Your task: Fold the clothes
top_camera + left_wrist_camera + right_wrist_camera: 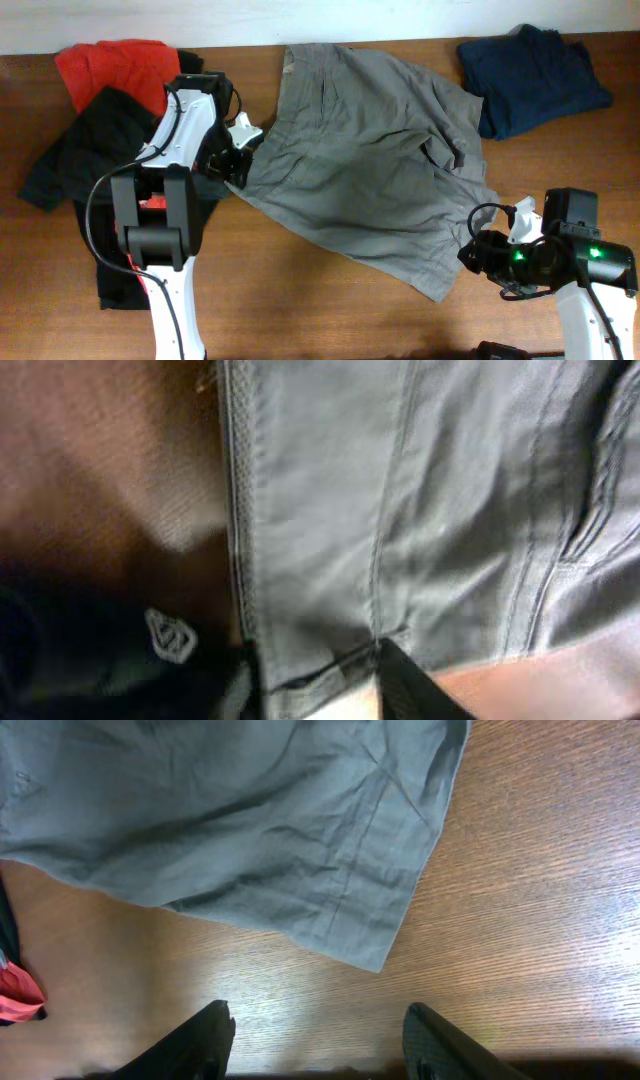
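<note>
My right gripper should next grab the grey shorts (370, 170) by their near corner, opposite the shorts' edge in my left gripper. Then the shorts can be stretched and folded.
The large grey shorts (370, 170) lie spread and wrinkled across the middle of the table. My left gripper (238, 160) is at their left edge; in the left wrist view its fingers (315, 695) are closed on a seamed edge of the shorts (400, 510). A black shirt with a white print (170, 635) lies beside it. My right gripper (470, 255) is open and empty over bare wood, just short of the shorts' lower right corner (380, 950). A red shirt (115, 65) and a black shirt (90, 140) are heaped at the far left.
A dark navy folded garment (530, 70) lies at the back right. Bare wooden table (330, 310) shows along the front and around my right gripper. A scrap of red cloth (15, 995) shows at the left edge of the right wrist view.
</note>
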`<state>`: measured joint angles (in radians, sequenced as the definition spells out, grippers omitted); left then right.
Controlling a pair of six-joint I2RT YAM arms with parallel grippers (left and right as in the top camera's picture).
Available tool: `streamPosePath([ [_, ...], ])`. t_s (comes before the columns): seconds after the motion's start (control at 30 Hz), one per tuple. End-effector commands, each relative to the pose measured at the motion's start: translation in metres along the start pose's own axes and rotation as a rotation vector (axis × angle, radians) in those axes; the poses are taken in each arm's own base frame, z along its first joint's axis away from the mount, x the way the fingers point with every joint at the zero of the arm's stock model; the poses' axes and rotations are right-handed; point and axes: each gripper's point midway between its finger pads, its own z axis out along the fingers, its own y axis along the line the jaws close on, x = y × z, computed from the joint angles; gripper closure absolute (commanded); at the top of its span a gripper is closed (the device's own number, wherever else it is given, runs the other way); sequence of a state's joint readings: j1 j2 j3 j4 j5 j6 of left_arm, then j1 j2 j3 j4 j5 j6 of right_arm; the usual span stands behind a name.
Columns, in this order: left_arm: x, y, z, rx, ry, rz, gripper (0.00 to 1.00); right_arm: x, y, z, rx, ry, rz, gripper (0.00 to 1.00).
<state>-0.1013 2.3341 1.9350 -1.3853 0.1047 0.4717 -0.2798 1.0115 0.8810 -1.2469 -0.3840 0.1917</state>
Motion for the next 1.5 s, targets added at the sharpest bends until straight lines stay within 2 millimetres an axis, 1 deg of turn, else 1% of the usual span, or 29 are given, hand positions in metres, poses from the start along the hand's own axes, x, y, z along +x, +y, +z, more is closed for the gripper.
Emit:
streamPosePath([
  [0.0,0.015,-0.004,0.007,0.022,0.066,-0.049,0.76,0.000,0.003,0.001,-0.011,0.000,0.013,0.41],
  [0.07,0.018,-0.012,0.009,0.066,0.072,-0.055,0.96,0.000,0.006,0.003,-0.014,0.004,-0.005,0.41],
  [0.1,0.018,-0.014,0.009,0.076,0.075,-0.056,1.00,0.000,0.009,0.005,-0.016,0.007,-0.013,0.41],
  [0.2,0.019,-0.015,0.006,0.078,0.078,-0.103,1.00,0.001,0.014,0.011,0.000,0.024,-0.018,0.41],
  [0.27,0.017,-0.014,-0.005,0.072,0.068,-0.135,1.00,0.000,0.014,0.015,0.031,0.029,0.000,0.41],
  [0.3,0.013,-0.014,-0.015,0.065,0.053,-0.146,0.99,0.002,0.015,0.018,0.046,0.037,0.003,0.42],
  [0.33,0.010,-0.013,-0.026,0.057,0.033,-0.148,1.00,0.002,0.015,0.020,0.065,0.042,0.007,0.45],
  [0.37,0.006,-0.012,-0.035,0.048,0.013,-0.151,0.99,0.003,0.016,0.022,0.080,0.044,0.009,0.45],
  [0.4,-0.002,-0.011,-0.052,0.030,-0.031,-0.145,0.99,0.004,0.018,0.027,0.103,0.051,0.007,0.45],
  [0.47,-0.013,-0.009,-0.071,0.014,-0.094,-0.136,1.00,0.005,0.021,0.033,0.135,0.058,0.003,0.45],
  [0.53,-0.023,-0.011,-0.086,0.014,-0.155,-0.126,0.99,0.009,0.025,0.042,0.172,0.079,0.002,0.45],
  [0.6,-0.028,-0.009,-0.093,0.004,-0.184,-0.122,1.00,0.015,0.025,0.052,0.225,0.105,0.019,0.45],
  [0.77,-0.034,-0.007,-0.095,-0.007,-0.211,-0.117,0.99,0.040,0.038,0.083,0.318,0.205,-0.023,0.44],
  [0.87,-0.037,-0.005,-0.096,-0.013,-0.225,-0.114,0.99,0.048,0.028,0.096,0.447,0.207,-0.012,0.44],
  [1.0,-0.041,-0.004,-0.097,-0.020,-0.240,-0.112,0.99,0.047,0.017,0.107,0.532,0.204,0.017,0.44],
  [1.1,-0.042,-0.003,-0.097,-0.022,-0.247,-0.111,0.99,0.050,0.016,0.119,0.512,0.214,0.022,0.44],
  [1.17,-0.043,-0.004,-0.097,-0.016,-0.252,-0.109,0.99,0.058,0.013,0.130,0.480,0.235,0.031,0.44],
  [1.2,-0.043,-0.004,-0.097,-0.013,-0.253,-0.109,0.99,0.066,0.012,0.136,0.455,0.256,0.039,0.44],
  [1.3,-0.044,-0.005,-0.098,-0.008,-0.255,-0.108,0.99,0.075,0.003,0.140,0.468,0.274,0.082,0.43],
  [1.37,-0.044,-0.006,-0.098,-0.006,-0.256,-0.108,1.00,0.079,0.001,0.144,0.454,0.281,0.085,0.43],
  [1.4,-0.044,-0.006,-0.098,-0.006,-0.256,-0.108,1.00,0.083,0.003,0.150,0.421,0.293,0.089,0.37],
  [1.47,-0.044,-0.006,-0.098,-0.006,-0.256,-0.108,0.99,0.089,0.002,0.157,0.390,0.304,0.094,0.37],
])
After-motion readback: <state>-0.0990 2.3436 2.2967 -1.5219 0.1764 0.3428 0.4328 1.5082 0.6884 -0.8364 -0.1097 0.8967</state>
